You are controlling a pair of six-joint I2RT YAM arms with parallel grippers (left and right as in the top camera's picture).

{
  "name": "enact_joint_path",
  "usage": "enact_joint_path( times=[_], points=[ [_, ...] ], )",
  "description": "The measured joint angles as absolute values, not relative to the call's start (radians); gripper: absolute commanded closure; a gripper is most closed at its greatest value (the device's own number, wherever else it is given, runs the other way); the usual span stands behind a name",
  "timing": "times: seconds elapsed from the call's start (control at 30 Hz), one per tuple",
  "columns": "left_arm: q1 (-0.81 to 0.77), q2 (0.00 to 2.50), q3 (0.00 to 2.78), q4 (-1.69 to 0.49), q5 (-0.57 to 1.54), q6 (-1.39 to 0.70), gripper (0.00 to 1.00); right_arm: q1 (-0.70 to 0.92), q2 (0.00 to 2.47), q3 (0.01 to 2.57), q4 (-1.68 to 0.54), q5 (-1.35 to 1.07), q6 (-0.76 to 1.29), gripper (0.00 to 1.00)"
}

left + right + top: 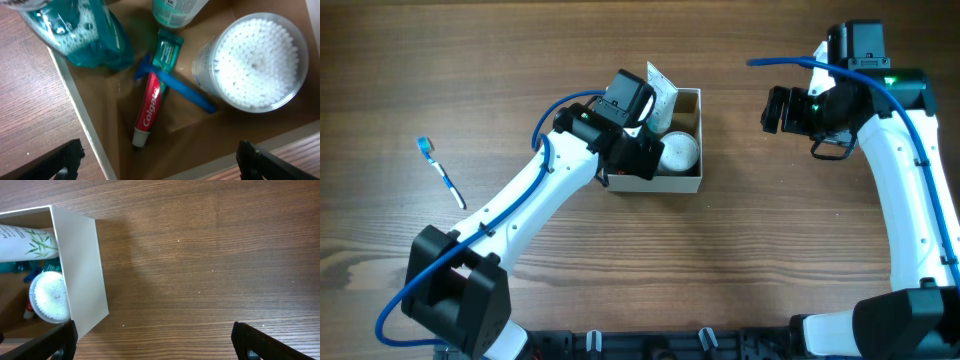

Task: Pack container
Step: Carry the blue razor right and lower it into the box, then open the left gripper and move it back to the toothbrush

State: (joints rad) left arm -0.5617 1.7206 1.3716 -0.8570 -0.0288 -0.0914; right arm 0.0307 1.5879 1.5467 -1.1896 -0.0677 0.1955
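I should next pick up the toothbrush with my left gripper by the middle of its handle (445, 179), so its ends stay free to slot into the container (672, 184).
The container (672, 184) is a small square box with white walls and a tan inside, at the table's middle. In the left wrist view its rim (76, 97) frames a Colgate toothpaste tube (149, 107), a blue razor (179, 89), a round jar of cotton swabs (256, 60), a blue mouthwash bottle (85, 30) and a green-labelled bottle (176, 9). My left gripper (160, 165) hangs open and empty over the box's near corner (638, 155). My right gripper (778, 110) is open and empty to the right of the box (80, 265), above bare table (155, 340).
A blue-and-white toothbrush (442, 172) lies on the wood table at the far left. A white tube with green leaves (25, 242) stands in the box next to the swab jar (50, 297). The white tube (663, 92) sticks up at the box's back.
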Motion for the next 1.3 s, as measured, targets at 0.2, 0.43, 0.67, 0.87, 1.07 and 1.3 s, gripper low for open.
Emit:
enact_joint_path(
  times=[0.2, 0.43, 0.67, 0.87, 1.07, 1.3],
  points=[
    [-0.548, 1.608, 1.372, -0.862, -0.091, -0.21, 0.0, 0.031, 1.588, 1.547, -1.19, -0.068, 0.188, 0.0],
    [-0.014, 1.361, 1.38, -0.923, -0.151, -0.433, 0.0, 0.031, 1.588, 1.547, -1.19, -0.068, 0.177, 0.0],
    [0.382, 1.645, 1.384, -0.923, -0.02, -0.462, 0.0, 0.031, 1.588, 1.547, -1.189, -0.068, 0.177, 0.0],
    [0.425, 1.874, 1.383, -0.908, 0.026, -0.466, 0.0, 0.031, 1.588, 1.547, -1.189, -0.068, 0.177, 0.0],
    [0.427, 1.975, 1.383, -0.871, 0.036, -0.466, 0.0, 0.031, 1.588, 1.547, -1.189, -0.068, 0.177, 0.0],
    [0.427, 1.981, 1.383, -0.85, 0.035, -0.466, 0.0, 0.031, 1.588, 1.547, -1.19, -0.068, 0.177, 0.0]
  ],
)
